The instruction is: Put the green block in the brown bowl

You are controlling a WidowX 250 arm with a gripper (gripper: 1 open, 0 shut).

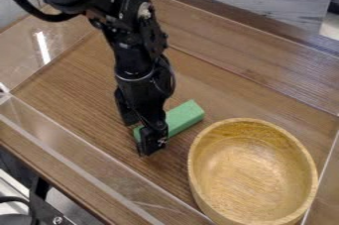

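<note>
The robot's fingers reach down low on either side of the green block's near end, so the gripper would hold the block by closing now and needs to close on it.
The green block lies flat on the wooden table, just left of the brown bowl, which stands empty at the lower right. My black gripper points straight down over the block's near-left end. Its fingers stand apart, low at the table, and hide that end of the block. The jaws are open and I cannot tell whether they touch the block.
A clear plastic wall runs along the table's front and left edges. The wooden table stretches behind the arm toward a pale back wall.
</note>
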